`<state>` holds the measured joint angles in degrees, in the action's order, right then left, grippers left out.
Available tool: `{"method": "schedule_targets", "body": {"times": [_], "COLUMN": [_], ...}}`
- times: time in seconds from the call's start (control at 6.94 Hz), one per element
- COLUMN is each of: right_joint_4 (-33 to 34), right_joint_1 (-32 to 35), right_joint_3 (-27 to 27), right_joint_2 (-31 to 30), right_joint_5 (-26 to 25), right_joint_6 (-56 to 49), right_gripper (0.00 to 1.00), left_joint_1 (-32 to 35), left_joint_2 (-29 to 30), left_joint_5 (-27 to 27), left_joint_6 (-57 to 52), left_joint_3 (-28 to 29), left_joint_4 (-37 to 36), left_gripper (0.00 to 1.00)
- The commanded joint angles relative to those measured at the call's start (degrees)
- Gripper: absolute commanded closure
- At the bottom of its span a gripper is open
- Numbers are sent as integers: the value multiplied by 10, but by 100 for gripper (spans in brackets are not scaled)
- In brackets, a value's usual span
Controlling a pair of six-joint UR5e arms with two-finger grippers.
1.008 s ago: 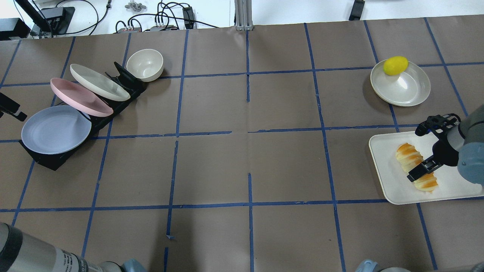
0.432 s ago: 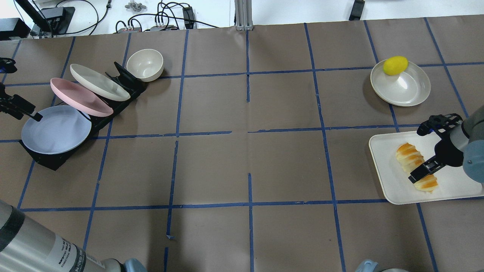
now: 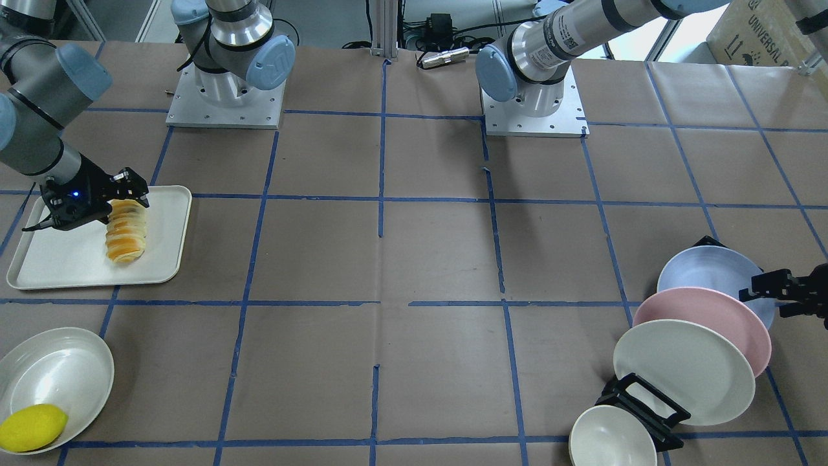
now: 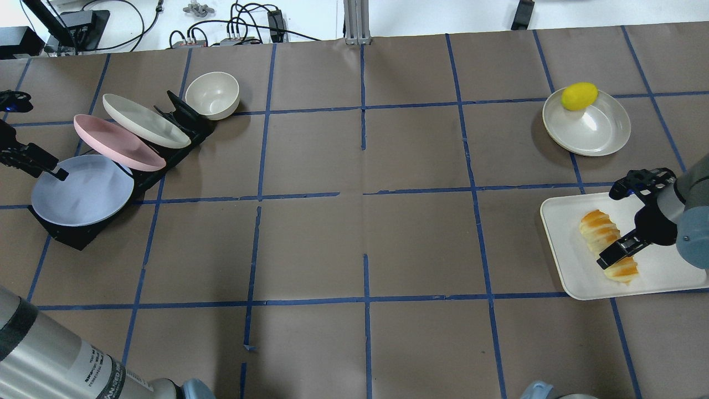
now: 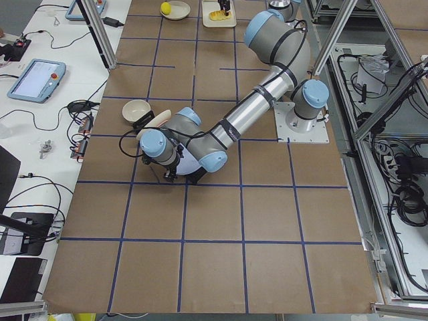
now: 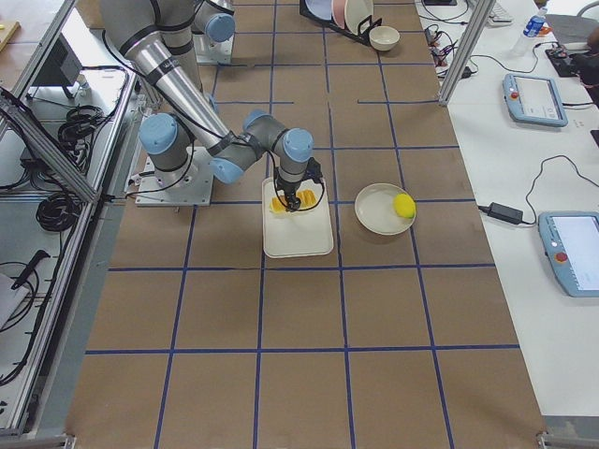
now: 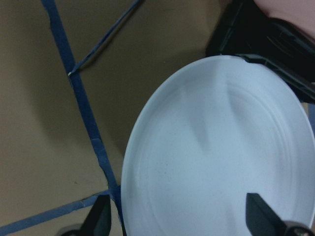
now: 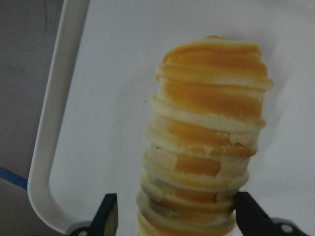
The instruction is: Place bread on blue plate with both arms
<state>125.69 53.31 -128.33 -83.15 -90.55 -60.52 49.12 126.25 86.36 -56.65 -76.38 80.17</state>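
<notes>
The bread is a long loaf (image 3: 127, 233). My right gripper next needs to grab the bread around its middle (image 3: 125, 216) to keep both ends level.
The bread (image 4: 604, 238) lies on a cream tray (image 4: 570, 266) at the right. My right gripper (image 4: 612, 248) is open and straddles the loaf's middle. In the right wrist view the bread (image 8: 206, 137) runs between both fingertips (image 8: 109, 216), with a gap on the left side. The blue plate (image 4: 83, 191) leans in the near end of a black rack (image 4: 72, 233) at the left. My left gripper (image 4: 52, 170) is open at the plate's far-left rim. In the left wrist view the plate (image 7: 216, 157) lies between the spread fingertips (image 7: 98, 219).
A pink plate (image 4: 116, 141) and a cream plate (image 4: 144, 119) stand in the same rack behind the blue one, with a cream bowl (image 4: 212, 94) at its far end. A yellow lemon (image 4: 579, 95) sits in a cream dish (image 4: 595, 130) beyond the tray.
My left gripper has come in from the left edge to the blue plate's rim. My right gripper has stayed over the bread, whose near end has shifted slightly.
</notes>
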Motion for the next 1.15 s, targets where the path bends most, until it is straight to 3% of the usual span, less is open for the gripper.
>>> {"method": "schedule_targets", "body": {"times": [0.0, 0.14, 0.29, 0.58, 0.72, 1.01], "right_joint_4": [21, 34, 38, 39, 38, 38], "right_joint_1": [0, 0, 0, 4, 13, 16], "right_joint_3": [5, 6, 10, 12, 12, 11], "right_joint_2": [9, 10, 10, 12, 12, 11], "right_joint_5": [14, 15, 17, 13, 9, 8], "right_joint_6": [18, 20, 28, 51, 66, 74], "right_gripper": [13, 14, 25, 66, 92, 96], "left_joint_1": [-1, 1, 1, 2, 1, 1], "left_joint_2": [32, 41, 48, 48, 49, 49], "left_joint_5": [-3, 1, 1, 0, 0, -1], "left_joint_6": [-4, -4, -3, -2, -2, -2], "left_joint_3": [17, 42, 58, 60, 60, 60], "left_joint_4": [-9, -2, 18, 36, 40, 41], "left_gripper": [7, 18, 32, 67, 77, 80]}}
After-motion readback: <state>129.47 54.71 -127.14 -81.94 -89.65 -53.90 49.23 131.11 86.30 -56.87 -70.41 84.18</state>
